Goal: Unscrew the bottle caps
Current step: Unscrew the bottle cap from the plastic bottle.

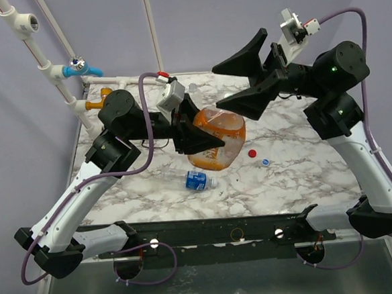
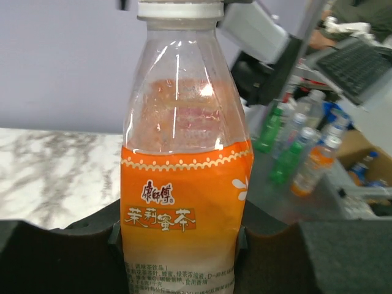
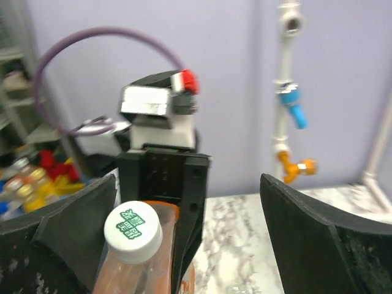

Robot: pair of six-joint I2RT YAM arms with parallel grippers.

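The white cap [image 1: 228, 96] [image 3: 133, 231] needs to be gripped on its opposite sides by my right gripper next, so it can be unscrewed while the bottle's neck stays free.
My left gripper [image 1: 206, 143] [image 2: 177, 239] is shut on the lower body of the orange bottle [image 1: 217, 137] [image 2: 184, 184] and holds it above the marble table [image 1: 306, 179]. The bottle's white cap [image 2: 179, 9] [image 3: 133, 231] is on its neck. My right gripper [image 1: 217, 86] [image 3: 188, 184] stands open around the cap, which sits close to the left finger [image 3: 73, 226] with a wide gap to the other. A blue-labelled bottle [image 1: 198, 180] lies on the table. A loose red cap [image 1: 252, 153] and a blue-and-white cap [image 1: 266, 161] lie to its right.
White pipes with a blue valve [image 1: 76, 68] and orange fittings [image 3: 295, 166] rise at the table's far left corner. Beyond the table edge, several coloured bottles [image 2: 294, 153] stand in the left wrist view. A black rail [image 1: 215, 230] runs along the near edge.
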